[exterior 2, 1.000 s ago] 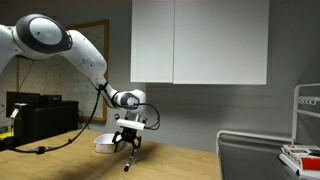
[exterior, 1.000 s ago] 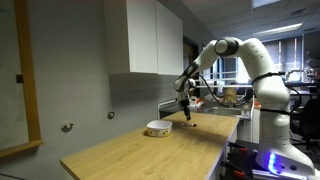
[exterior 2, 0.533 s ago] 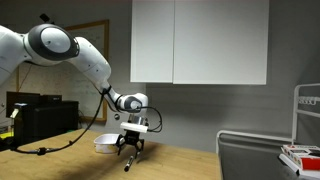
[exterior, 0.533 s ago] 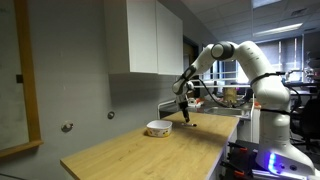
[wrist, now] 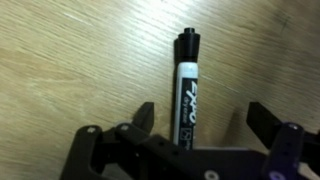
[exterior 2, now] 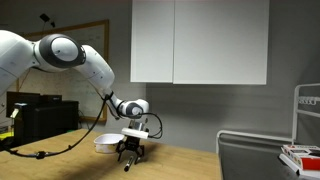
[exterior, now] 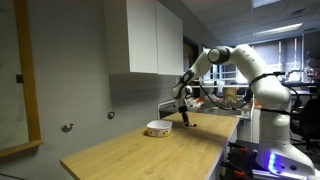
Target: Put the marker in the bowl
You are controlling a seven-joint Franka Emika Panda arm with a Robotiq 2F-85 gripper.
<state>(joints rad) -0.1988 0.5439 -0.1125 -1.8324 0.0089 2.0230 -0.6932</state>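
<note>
My fingers are on either side of the marker's white body (wrist: 185, 112), down near the wooden table, so my gripper closes on the marker next.
The marker (wrist: 185, 88), a short black-and-white pen with a black cap, lies flat on the wooden table. In the wrist view it lies between my gripper's (wrist: 203, 115) open fingers, nearer one finger, untouched. In both exterior views the gripper (exterior: 186, 117) (exterior 2: 130, 156) hangs low just above the table over the marker (exterior 2: 128, 165). The white bowl (exterior: 157, 128) (exterior 2: 107, 143) with a darker band sits on the table a short way beside the gripper.
The wooden table (exterior: 140, 150) runs along a grey wall under a white wall cabinet (exterior: 145, 35). A metal rack (exterior 2: 262, 150) with items stands at one end. A cable (exterior 2: 60, 145) trails over the table.
The gripper has come straight down toward the marker and now sits lower over it. The marker and bowl have not moved.
</note>
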